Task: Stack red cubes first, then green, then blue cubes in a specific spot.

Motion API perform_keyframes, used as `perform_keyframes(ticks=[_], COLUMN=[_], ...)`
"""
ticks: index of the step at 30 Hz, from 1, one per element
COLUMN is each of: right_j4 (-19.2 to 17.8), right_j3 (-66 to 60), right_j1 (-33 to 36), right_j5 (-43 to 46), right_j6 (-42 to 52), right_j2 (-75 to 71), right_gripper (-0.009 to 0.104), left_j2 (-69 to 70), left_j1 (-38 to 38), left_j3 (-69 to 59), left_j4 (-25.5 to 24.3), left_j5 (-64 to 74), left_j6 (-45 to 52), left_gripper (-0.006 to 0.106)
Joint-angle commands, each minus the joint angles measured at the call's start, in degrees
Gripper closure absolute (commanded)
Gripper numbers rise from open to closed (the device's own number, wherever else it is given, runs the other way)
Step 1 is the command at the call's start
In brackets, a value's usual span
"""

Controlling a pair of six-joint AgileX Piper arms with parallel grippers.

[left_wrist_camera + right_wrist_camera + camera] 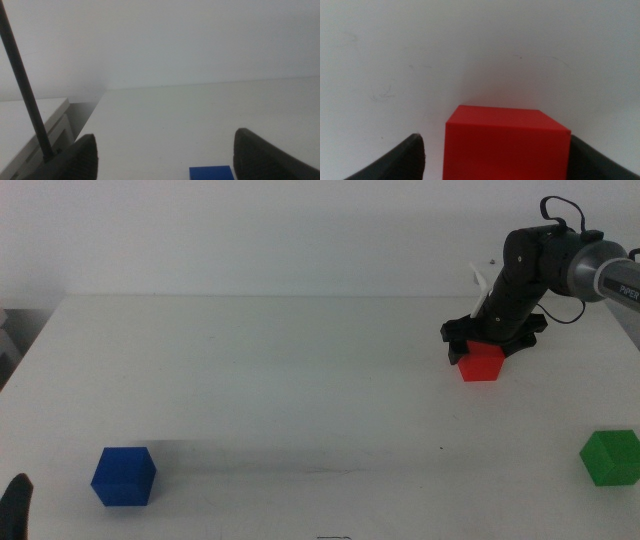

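Observation:
The red cube would be caught if my right gripper closed now, so it should close: its fingers are low near the table on either side of the cube.
The red cube [482, 364] sits on the white table at the right rear. My right gripper [491, 337] is lowered over it, open. In the right wrist view the red cube [506, 145] fills the space between the right gripper's [497, 145] jaws, with a small gap on one side. The green cube [611, 457] rests near the right front edge. The blue cube [124, 476] lies at the front left. My left gripper [15, 502] waits at the bottom left corner, and the left wrist view shows that gripper [165, 147] open, with the blue cube's top [211, 173] just ahead.
The table's left edge [85, 120] drops off beside the blue cube, with a thin dark rod [25, 85] standing there. A white wall backs the table. Bare white tabletop [300, 370] spans the middle between the cubes.

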State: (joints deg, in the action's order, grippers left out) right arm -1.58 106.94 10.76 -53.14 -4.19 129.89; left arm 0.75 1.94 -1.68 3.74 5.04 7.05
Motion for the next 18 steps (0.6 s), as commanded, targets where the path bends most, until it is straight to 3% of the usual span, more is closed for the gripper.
perform_keyframes(ticks=[1, 4, 5, 12, 18], right_j4=[-0.83, -0.61, -0.61, -2.19, -14.45], right_j3=[1.97, 1.99, 1.99, -11.88, -15.93], right_j1=[-0.21, -0.21, -0.21, 4.70, 18.65], right_j5=[1.83, 0.60, 0.07, 2.39, 1.36], right_j6=[-0.69, -1.63, -1.71, -9.90, -30.11], right_j2=[-3.77, -4.57, -5.31, -16.64, -21.36], right_gripper=[0.030, 0.088, 0.097, 0.096, 0.096], left_j2=[1.18, 1.18, 1.18, 1.18, 1.18], left_j1=[-0.08, -0.08, -0.08, -0.08, -0.08], left_j3=[0.15, 0.15, 0.15, 0.15, 0.15], left_j4=[0.44, 0.44, 0.44, 0.44, 0.44], left_j5=[-5.04, -5.04, -5.04, -5.04, -5.04], left_j6=[-0.51, -0.51, -0.51, -0.51, -0.51], left_gripper=[0.008, 0.008, 0.008, 0.008, 0.008])
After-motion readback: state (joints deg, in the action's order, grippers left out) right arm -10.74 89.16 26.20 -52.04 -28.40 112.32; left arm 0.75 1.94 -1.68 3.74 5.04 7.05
